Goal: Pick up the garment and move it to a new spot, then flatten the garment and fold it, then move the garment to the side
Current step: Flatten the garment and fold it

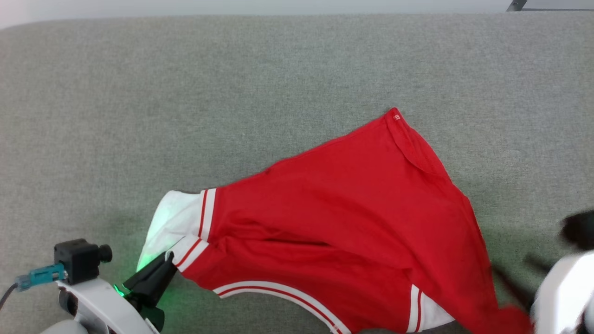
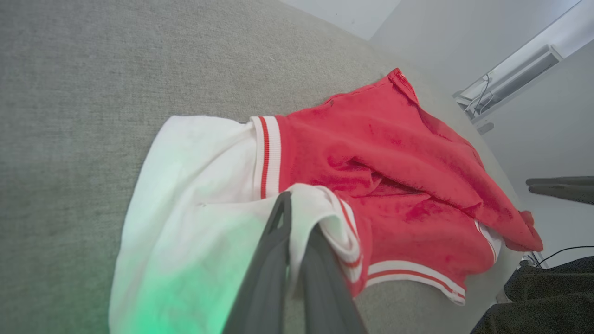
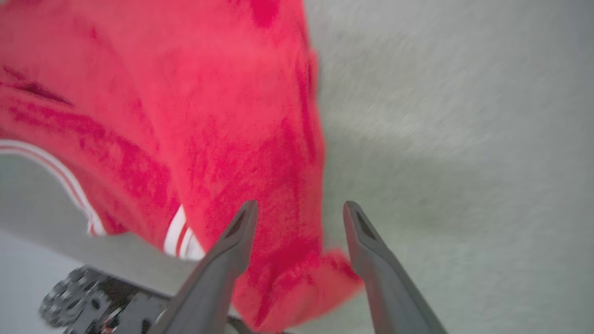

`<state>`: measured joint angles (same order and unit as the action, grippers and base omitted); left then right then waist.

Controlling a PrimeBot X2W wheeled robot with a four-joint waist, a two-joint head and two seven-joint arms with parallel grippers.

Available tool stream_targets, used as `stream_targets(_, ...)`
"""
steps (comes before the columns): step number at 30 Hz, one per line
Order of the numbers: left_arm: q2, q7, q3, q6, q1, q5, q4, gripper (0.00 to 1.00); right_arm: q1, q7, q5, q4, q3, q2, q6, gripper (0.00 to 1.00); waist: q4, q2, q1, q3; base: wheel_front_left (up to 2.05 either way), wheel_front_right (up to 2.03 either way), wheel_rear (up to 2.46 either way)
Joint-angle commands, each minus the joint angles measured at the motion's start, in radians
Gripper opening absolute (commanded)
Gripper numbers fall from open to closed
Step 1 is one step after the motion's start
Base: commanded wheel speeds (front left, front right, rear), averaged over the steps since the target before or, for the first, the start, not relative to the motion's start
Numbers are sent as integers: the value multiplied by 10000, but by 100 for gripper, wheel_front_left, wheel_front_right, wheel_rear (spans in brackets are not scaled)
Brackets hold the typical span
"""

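I should next grab the red jersey by its hem corner with my right gripper, so that the jersey can be flattened and folded.
The garment is a red jersey with white sleeves and striped trim, lying crumpled and partly spread on the grey padded surface. My left gripper at the lower left is shut on the folded edge of a white sleeve. In the left wrist view the cloth drapes over the left gripper. My right gripper is blurred at the lower right, by the garment's red corner. In the right wrist view the right gripper stands open, with the red cloth lying loose under and between its fingers.
The grey surface stretches wide behind and to the left of the garment; its far edge runs along the top. Its near edge lies close to the garment's hem, with dark robot hardware below it.
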<state>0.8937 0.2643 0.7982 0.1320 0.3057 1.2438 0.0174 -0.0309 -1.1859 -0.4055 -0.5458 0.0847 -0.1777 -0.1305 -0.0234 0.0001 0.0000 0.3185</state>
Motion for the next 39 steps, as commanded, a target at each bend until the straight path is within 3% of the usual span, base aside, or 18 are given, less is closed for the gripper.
stream_targets(1,-41,-8,-49,-28,-105,-69,-33,0,576,127,-12,-226,263,-263,-4,100,24,-1,0,40,0,0,0)
stream_targets(9,-71,-8,23,-28,241,-258,-247,0,3380,1257,442,251,267,-653,-4,100,297,-1,0,431,0,0,0)
stream_targets(17,-20,-8,189,-30,676,-260,-360,0,6188,2908,1098,3708,-1381,-490,-4,100,716,-1,0,1060,0,0,0)
stream_targets(25,-92,-9,302,-30,1017,-207,-394,0,7492,2472,1259,6637,-2697,-638,-2,100,1071,-1,0,1369,0,0,0)
stream_targets(29,-156,-9,316,-30,1093,-165,-343,0,7553,1982,1040,7220,-2972,-768,-4,100,1173,-1,0,1417,0,0,0)
stream_targets(30,-165,-8,308,-30,1123,-158,-330,0,7493,1919,965,7284,-3034,-782,-4,80,1182,-1,0,1420,0,0,0)
stream_targets(32,-198,-8,305,-28,1159,-160,-293,0,7441,2001,870,7344,-2925,-773,-4,0,1185,-1,0,1397,0,0,0)
stream_targets(37,-373,-8,199,-28,1292,463,-530,0,7534,3195,1059,7315,-2126,-503,-4,0,1129,-1,0,1152,0,0,0)
stream_targets(39,-48,-8,156,-30,1542,468,-535,0,7770,3818,1371,7453,-1161,-196,3,0,1063,-1,0,1036,0,0,0)
